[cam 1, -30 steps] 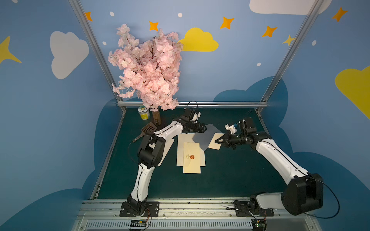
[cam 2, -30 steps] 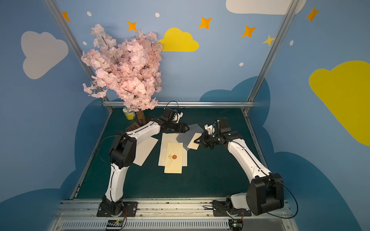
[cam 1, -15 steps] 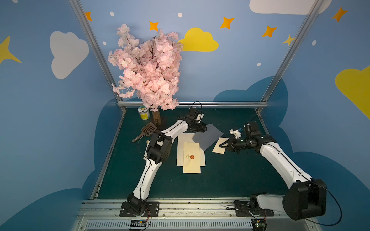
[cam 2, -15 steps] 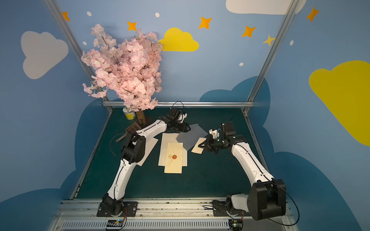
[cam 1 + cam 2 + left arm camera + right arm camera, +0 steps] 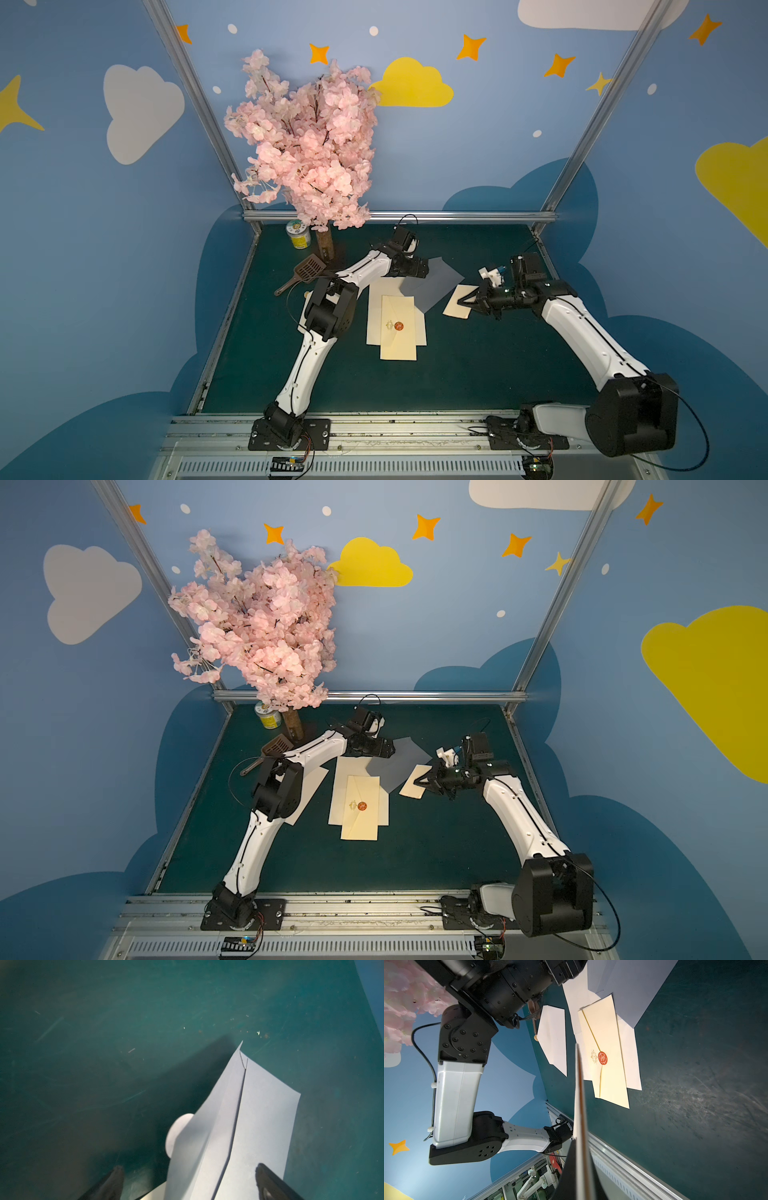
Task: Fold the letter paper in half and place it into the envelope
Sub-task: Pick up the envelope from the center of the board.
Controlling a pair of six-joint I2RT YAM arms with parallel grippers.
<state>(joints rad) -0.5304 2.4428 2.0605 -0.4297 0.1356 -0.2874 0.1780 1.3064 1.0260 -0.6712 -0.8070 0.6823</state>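
I will use my left gripper next to grab the grey-blue envelope [image 5: 436, 280] by its flap next to the seam. That leaves the opening free for the folded letter paper.
A grey-blue envelope [image 5: 436, 280] [image 5: 399, 762] lies on the green mat toward the back. My left gripper [image 5: 419, 270] [image 5: 386, 748] sits at its far left corner. In the left wrist view, the left gripper [image 5: 190, 1169] is open, with the envelope [image 5: 259, 1115] and its seam lying between the spread fingers. My right gripper [image 5: 467, 301] [image 5: 428, 781] is shut on a small folded cream letter paper [image 5: 453, 307] [image 5: 411, 787], held just right of the envelope and apart from it. The right wrist view shows this paper [image 5: 579, 1095] edge-on between the fingers.
A cream envelope with a red wax seal [image 5: 398, 328] [image 5: 608, 1053] lies mid-mat on white sheets [image 5: 374, 299]. Another white sheet [image 5: 311, 787] lies under the left arm. A pink blossom tree [image 5: 307, 137], a can [image 5: 298, 235] and a brown spatula [image 5: 307, 268] stand at the back left.
My right gripper has pulled right and toward the front with the cream paper, away from the grey-blue envelope. The left arm has shifted right, and its gripper has narrowed and then widened again.
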